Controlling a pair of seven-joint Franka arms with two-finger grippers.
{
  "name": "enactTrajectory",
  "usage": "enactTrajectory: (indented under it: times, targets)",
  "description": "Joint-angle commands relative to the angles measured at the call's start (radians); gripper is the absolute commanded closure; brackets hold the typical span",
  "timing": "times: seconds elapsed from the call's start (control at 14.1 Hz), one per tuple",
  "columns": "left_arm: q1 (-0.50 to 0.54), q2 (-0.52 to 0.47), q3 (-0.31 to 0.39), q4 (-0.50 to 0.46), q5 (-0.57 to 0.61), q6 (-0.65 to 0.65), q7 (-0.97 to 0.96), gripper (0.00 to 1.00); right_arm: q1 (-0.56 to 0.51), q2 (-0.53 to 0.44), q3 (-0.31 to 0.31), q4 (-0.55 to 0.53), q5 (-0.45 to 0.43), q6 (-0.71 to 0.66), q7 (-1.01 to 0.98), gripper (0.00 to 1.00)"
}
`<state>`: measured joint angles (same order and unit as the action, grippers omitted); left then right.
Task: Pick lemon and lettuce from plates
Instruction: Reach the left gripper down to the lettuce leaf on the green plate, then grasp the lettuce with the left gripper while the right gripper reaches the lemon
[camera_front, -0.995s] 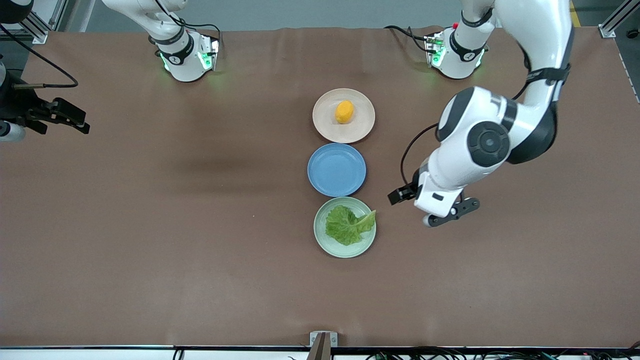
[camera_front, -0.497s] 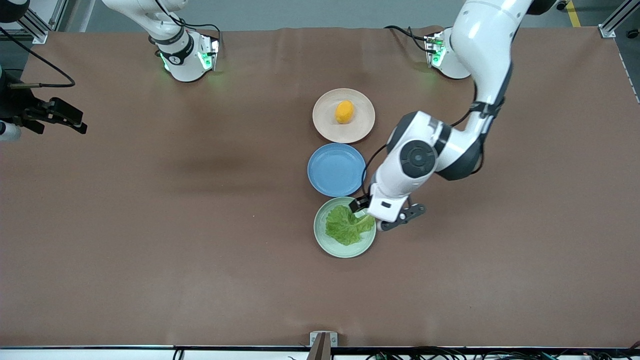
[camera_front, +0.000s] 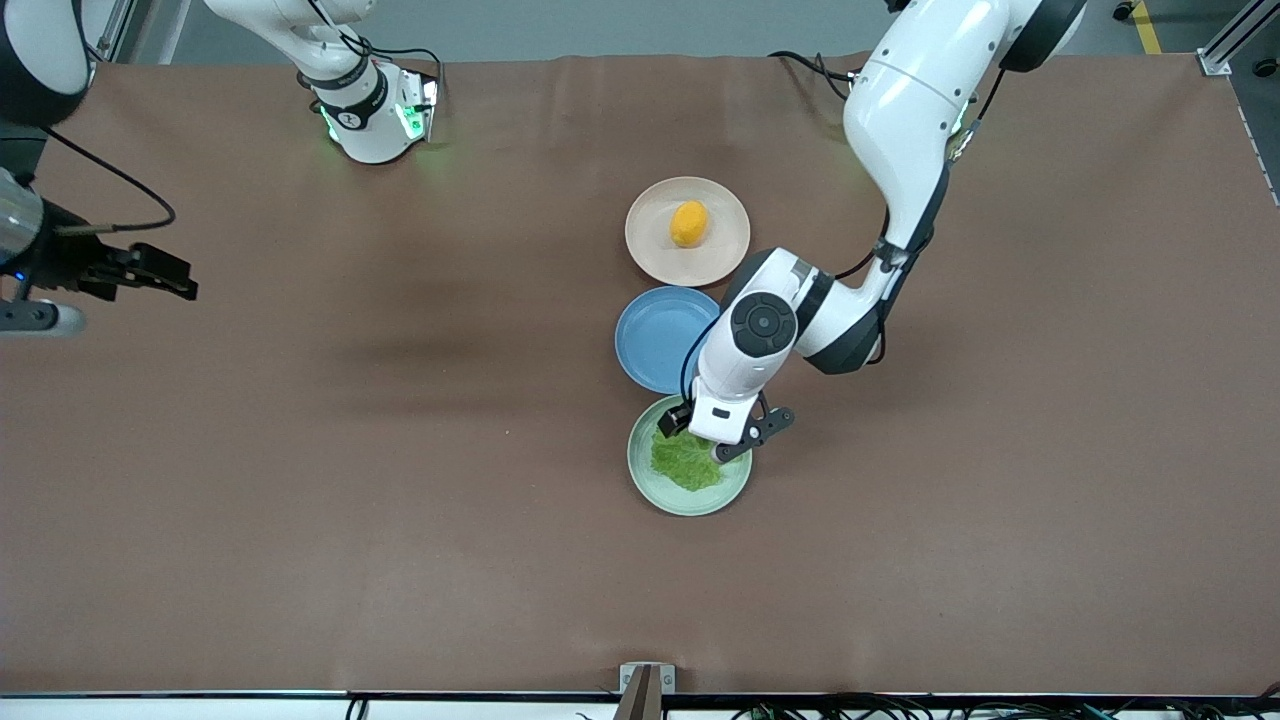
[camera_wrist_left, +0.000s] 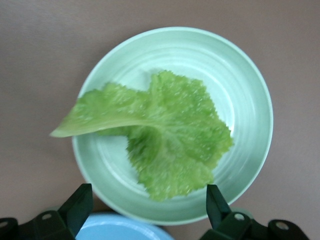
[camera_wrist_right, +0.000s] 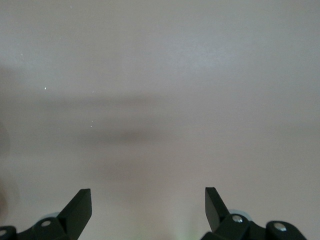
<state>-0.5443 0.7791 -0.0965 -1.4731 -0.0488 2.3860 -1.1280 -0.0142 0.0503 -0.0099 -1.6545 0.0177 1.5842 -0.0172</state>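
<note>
I should lift the lettuce off the mint green plate next, so my left gripper should grab the lettuce by its frilly leafy part (camera_front: 680, 450) (camera_wrist_left: 162, 167).
The lettuce (camera_front: 685, 466) lies on the pale mint green plate (camera_front: 661, 492), the plate nearest the front camera. My left gripper (camera_front: 712, 441) is open just above it. In the left wrist view the lettuce (camera_wrist_left: 170, 140) fills the middle of the mint plate (camera_wrist_left: 250, 90), its pale stem reaching over the rim, and the open gripper (camera_wrist_left: 147, 205) is empty over the plate's edge. The lemon (camera_front: 689, 222) sits on the beige-pink plate (camera_front: 646, 252), farthest from the front camera. My right gripper (camera_front: 172, 277) is open and empty above bare table at the right arm's end, as the right wrist view (camera_wrist_right: 147, 205) shows.
An empty blue plate (camera_front: 652, 345) lies between the two task plates; its rim shows in the left wrist view (camera_wrist_left: 120, 230). The left arm's wrist hangs over the blue plate's edge. The brown table mat (camera_front: 400, 500) surrounds the plates.
My left arm has swung from the table beside the mint plate to over the lettuce, gripper still open. My right gripper has drifted slightly toward the table's middle.
</note>
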Motion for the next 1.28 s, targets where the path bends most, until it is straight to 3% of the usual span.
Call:
enactTrajectory:
  times: [0.0, 0.14, 0.5, 0.64, 0.85, 1.21]
  targets:
    - [-0.013, 0.042, 0.017, 0.030, 0.024, 0.070, -0.036, 0.00, 0.033, -0.004, 0.007, -0.004, 0.053, -0.018, 0.135, 0.00]
    - [-0.013, 0.065, 0.018, 0.045, 0.035, 0.085, -0.036, 0.00, 0.072, -0.012, 0.007, -0.019, 0.110, -0.018, 0.256, 0.00]
    - [-0.016, 0.091, 0.017, 0.048, 0.050, 0.122, -0.038, 0.01, 0.298, -0.046, 0.007, -0.096, 0.113, 0.032, 0.595, 0.00]
    - [-0.022, 0.097, 0.017, 0.050, 0.050, 0.122, -0.038, 0.09, 0.408, -0.040, 0.007, -0.099, 0.113, 0.066, 0.728, 0.00]
    - [-0.022, 0.100, 0.017, 0.050, 0.050, 0.125, -0.038, 0.28, 0.586, -0.040, 0.007, -0.198, 0.113, 0.204, 0.948, 0.00]
    - [-0.020, 0.098, 0.015, 0.050, 0.050, 0.125, -0.036, 0.58, 0.813, -0.012, 0.007, -0.293, 0.111, 0.390, 1.152, 0.00]
